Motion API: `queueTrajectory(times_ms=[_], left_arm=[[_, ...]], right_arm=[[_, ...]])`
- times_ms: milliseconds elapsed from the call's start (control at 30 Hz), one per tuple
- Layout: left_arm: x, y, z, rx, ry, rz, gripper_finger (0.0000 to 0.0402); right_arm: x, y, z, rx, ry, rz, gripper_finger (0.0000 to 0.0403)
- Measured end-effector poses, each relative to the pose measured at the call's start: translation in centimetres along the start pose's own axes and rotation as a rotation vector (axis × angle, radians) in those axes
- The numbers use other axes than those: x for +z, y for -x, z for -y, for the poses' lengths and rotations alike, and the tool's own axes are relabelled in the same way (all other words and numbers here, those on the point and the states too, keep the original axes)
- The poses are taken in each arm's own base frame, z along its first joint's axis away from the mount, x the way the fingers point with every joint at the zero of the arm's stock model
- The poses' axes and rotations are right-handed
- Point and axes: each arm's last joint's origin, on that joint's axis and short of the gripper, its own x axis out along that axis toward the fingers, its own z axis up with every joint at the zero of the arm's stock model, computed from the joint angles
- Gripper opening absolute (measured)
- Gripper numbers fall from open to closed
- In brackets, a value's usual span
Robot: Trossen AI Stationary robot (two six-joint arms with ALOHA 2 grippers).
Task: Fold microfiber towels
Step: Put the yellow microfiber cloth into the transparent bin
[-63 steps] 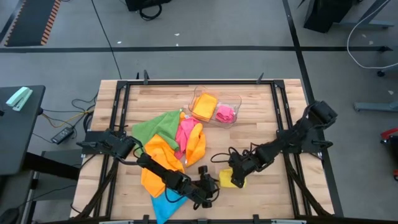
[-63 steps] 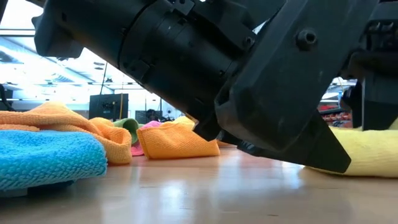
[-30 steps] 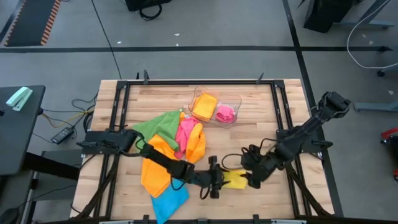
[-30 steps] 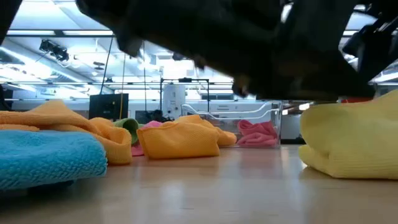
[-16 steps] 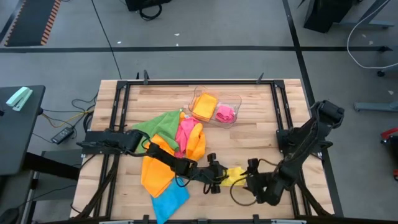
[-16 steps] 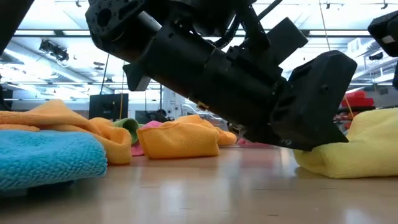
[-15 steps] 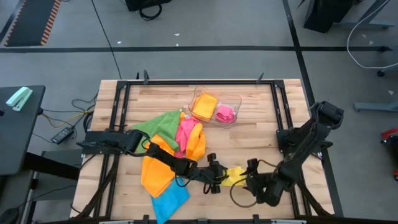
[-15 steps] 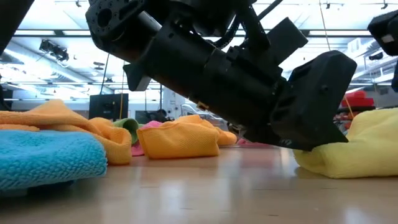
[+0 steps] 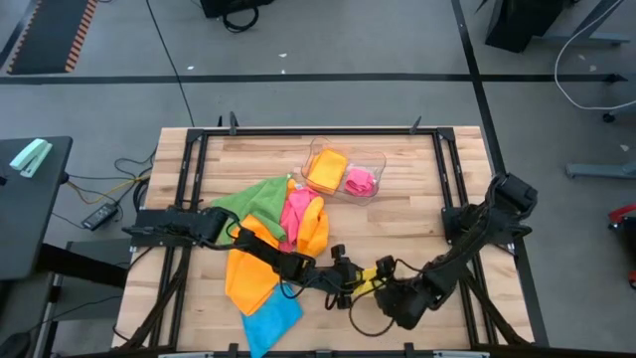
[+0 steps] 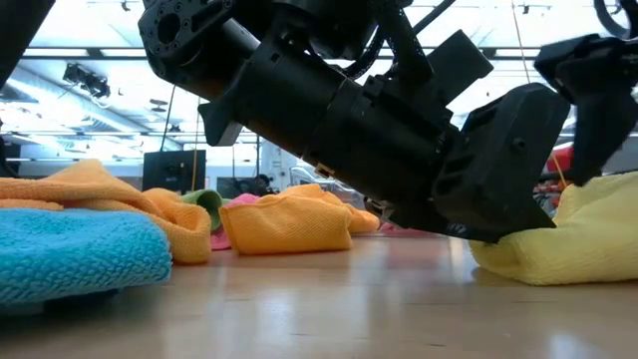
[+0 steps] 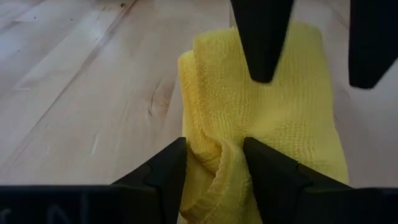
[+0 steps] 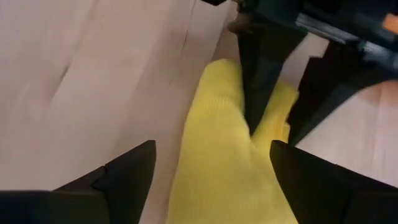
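Note:
Next, the right gripper grabs the yellow towel by its loose end [image 9: 368,281] to bring the towel over to the clear tray.
A small folded yellow towel [image 9: 370,279] lies on the wooden table near its front edge, also seen in the low view [image 10: 558,249]. My left gripper [image 11: 214,149] reaches it from the table's left and is shut on its left end. My right gripper [image 12: 211,149] comes in from the near right and stands wide open over the yellow towel [image 12: 224,168], one finger on either side. Its two fingers [image 11: 261,43] show above the yellow towel [image 11: 280,106] in the left wrist view. My left gripper pinches a bunched fold at the yellow towel's left end [image 11: 214,163] between its two fingers [image 11: 168,168]. The fingers slant down from the table's left, low over the wood. The towel rests on the table. My right gripper: whether its fingertips touch the towel I cannot tell.
A loose heap of green [image 9: 248,199], pink [image 9: 296,209] and orange [image 9: 248,261] towels lies left of centre. A blue one [image 9: 268,318] lies at the front edge. A clear tray [image 9: 373,159] at the back holds folded orange and pink towels.
My left gripper has come down to the table at the yellow towel's left end and then kept still. My right gripper has swung toward the near edge, rolled about its own line and moved in over the towel. The towel stays on the table.

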Motion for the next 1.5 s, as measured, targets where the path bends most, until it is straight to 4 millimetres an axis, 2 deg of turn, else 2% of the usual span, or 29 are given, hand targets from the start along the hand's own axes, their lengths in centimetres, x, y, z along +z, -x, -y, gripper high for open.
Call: queueTrajectory(times_ms=[200,333,433,733,967,1367,1500], left_arm=[[-0.1,0.0,0.0,0.003,-0.003,-0.009,0.0167],[-0.1,0.0,0.0,0.004,0.002,-0.010,0.0163],[-0.1,0.0,-0.1,0.004,0.020,-0.011,0.0160],[-0.1,0.0,-0.1,0.005,0.024,-0.009,0.0162],[-0.1,0.0,-0.1,0.004,0.030,-0.007,0.0159],[0.0,-0.1,0.1,-0.047,0.042,0.006,0.0154],[0.6,0.4,0.3,-0.056,-0.017,0.008,0.0143]], right_arm=[[0.0,-1.6,-1.6,-0.071,0.286,-0.078,0.0339],[-0.3,-2.1,-2.7,-0.214,0.416,-0.108,0.0339],[-0.9,-2.4,-3.1,-0.285,0.458,-0.136,0.0339],[-1.8,-2.4,-3.7,-0.339,0.533,-0.175,0.0333],[-1.9,-2.6,-3.6,-0.331,0.542,-0.187,0.0269],[-1.4,-3.4,-2.3,-0.315,0.467,-0.219,0.0156],[-1.4,-3.4,-2.2,-0.304,0.425,-0.220,0.0117]])
